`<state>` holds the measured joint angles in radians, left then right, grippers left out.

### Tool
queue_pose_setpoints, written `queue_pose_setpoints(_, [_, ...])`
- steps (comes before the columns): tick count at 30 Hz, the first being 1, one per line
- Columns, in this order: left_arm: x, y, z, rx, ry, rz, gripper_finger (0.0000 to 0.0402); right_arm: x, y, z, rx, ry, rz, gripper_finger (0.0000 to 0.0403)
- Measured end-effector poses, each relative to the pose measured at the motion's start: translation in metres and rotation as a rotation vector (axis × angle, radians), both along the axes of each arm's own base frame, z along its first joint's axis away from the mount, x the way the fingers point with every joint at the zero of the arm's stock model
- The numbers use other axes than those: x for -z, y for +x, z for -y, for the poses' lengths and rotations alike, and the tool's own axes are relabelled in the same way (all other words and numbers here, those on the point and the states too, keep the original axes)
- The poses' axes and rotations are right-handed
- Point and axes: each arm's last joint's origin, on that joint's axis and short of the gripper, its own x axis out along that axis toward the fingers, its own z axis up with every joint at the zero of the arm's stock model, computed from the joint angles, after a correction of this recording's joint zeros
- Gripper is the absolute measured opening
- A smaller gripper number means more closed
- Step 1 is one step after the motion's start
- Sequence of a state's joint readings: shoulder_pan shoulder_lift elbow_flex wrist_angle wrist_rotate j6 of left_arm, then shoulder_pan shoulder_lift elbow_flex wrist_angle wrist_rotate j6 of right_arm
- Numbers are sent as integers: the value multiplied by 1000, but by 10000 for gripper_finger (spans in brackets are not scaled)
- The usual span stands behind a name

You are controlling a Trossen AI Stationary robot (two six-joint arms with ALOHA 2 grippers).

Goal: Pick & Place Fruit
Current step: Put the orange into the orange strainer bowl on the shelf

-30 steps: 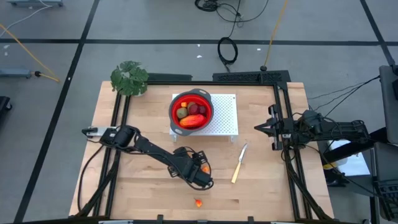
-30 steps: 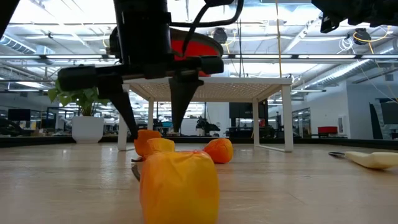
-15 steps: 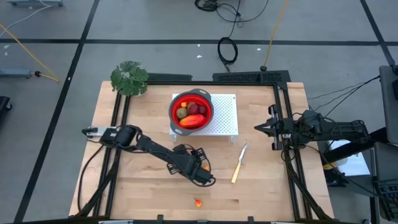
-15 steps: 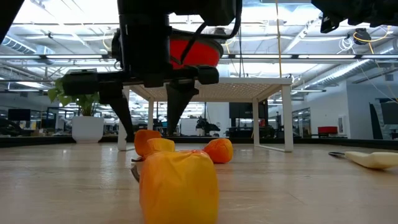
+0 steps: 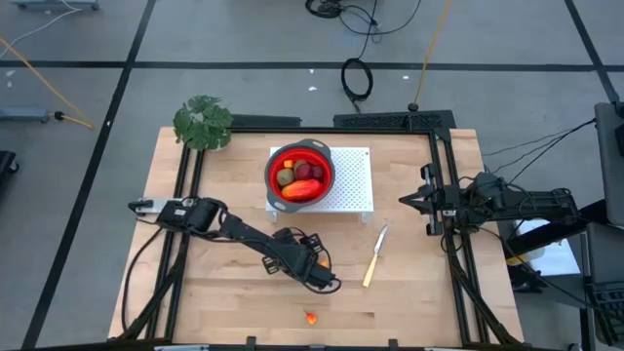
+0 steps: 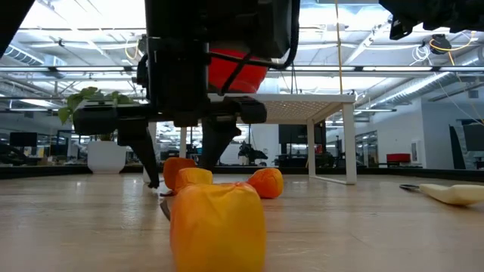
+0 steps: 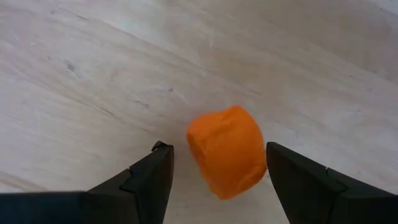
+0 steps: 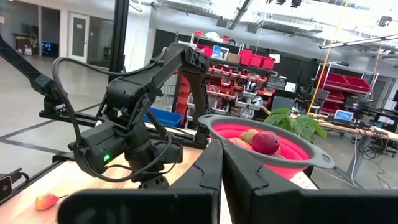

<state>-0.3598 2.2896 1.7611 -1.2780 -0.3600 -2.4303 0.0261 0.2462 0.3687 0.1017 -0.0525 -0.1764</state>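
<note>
I need to close my left gripper on the orange fruit piece (image 7: pixel 227 152). Its fingers are beside the piece, low over the wooden surface, so they would hold the piece if I closed now.
A small orange fruit piece (image 7: pixel 227 152) lies on the wooden table. My left gripper (image 7: pixel 217 149) stands open over it, pointing steeply down, one finger on either side and neither touching. In the low view those fingers straddle that piece (image 6: pixel 178 168). A second orange piece (image 6: pixel 266 183) lies just beside it, and a third (image 5: pixel 310 317) lies nearer the front edge. The red bowl (image 5: pixel 300 175) holds several fruits. My right gripper (image 5: pixel 405 202) waits shut at the table's right side, raised.
The bowl sits on a white perforated rack (image 5: pixel 351 185) at the back middle. A pale-handled knife (image 5: pixel 374 257) lies right of my left gripper. A potted plant (image 5: pixel 203 122) stands at the back left corner. Bare wood lies to the front left.
My left gripper has sunk toward the table over the orange piece, tipping a little steeper, its fingers still as wide apart. The fruit pieces have stayed where they were.
</note>
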Motion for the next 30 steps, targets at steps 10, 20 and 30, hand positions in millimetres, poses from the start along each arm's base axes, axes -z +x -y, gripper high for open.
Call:
queue_pose_setpoints(10, [1,0,-1,5,15,-9,191,0,0,0,0,0,0,0])
queue_pose_setpoints(20, [-2,-1,10,31,-17,-5,108,0,0,0,0,0,0,0])
queue_pose_setpoints(30, [-67,-2,48,129,-30,40,103,0,0,0,0,0,0,0])
